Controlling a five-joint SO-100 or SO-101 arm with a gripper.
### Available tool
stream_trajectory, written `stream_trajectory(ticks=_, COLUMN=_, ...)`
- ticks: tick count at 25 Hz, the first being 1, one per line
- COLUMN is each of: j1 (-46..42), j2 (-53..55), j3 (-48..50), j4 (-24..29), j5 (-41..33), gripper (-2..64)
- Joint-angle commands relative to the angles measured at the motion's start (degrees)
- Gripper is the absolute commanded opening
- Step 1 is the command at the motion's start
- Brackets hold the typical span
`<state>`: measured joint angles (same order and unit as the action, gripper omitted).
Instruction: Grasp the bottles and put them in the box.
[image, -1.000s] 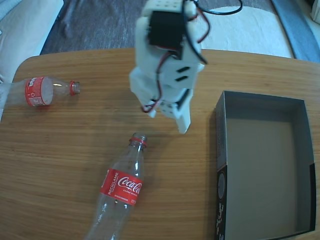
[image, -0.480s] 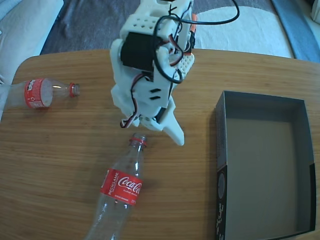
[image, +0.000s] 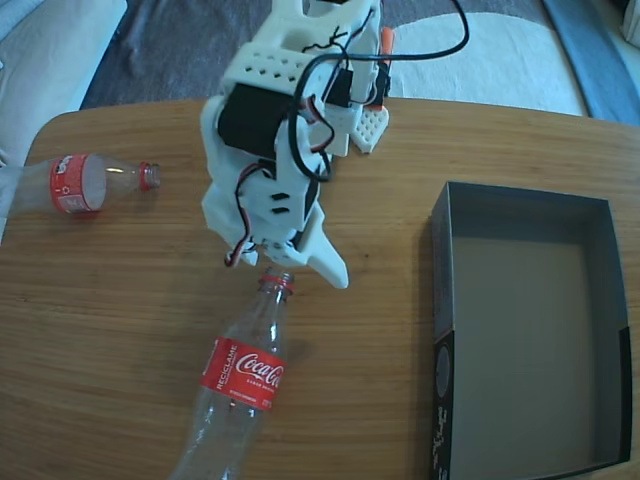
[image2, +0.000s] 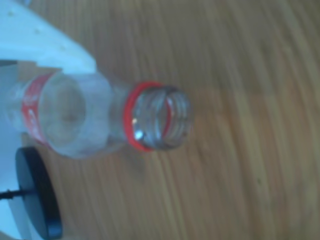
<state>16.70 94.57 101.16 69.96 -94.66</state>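
Next, my gripper grabs the front bottle by its neck (image: 268, 300) to put it in the box (image: 520, 340).
Two clear Coca-Cola bottles lie on the wooden table. One bottle (image: 240, 375) lies at the front centre, its open neck pointing away toward the arm. The other bottle (image: 85, 182) rests at the far left edge, neck to the right. My white gripper (image: 293, 266) hangs just above the front bottle's neck, jaws apart and holding nothing. In the wrist view that bottle (image2: 150, 120) shows mouth-on with its red ring, just below one white finger (image2: 55, 47). The empty dark grey box (image: 520, 340) sits at the right.
The table's rounded far-left corner (image: 50, 125) is close to the far bottle. A black cable (image: 440, 40) loops over the arm. Beyond the table lie a dark rug and pale cushions. Bare wood (image: 390, 330) separates the front bottle from the box.
The arm has swung left and dropped toward the front bottle's neck. Bottles and box have stayed where they were.
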Motion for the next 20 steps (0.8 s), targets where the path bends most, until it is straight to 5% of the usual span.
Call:
stream_trajectory(ticks=1, j1=-0.2, j2=0.2, j3=0.6, j4=-3.9, j5=-0.4, gripper=51.2)
stream_trajectory(ticks=20, j1=2.4, j2=-16.1, j3=-6.9, j4=-7.6, j5=-0.4, gripper=51.2)
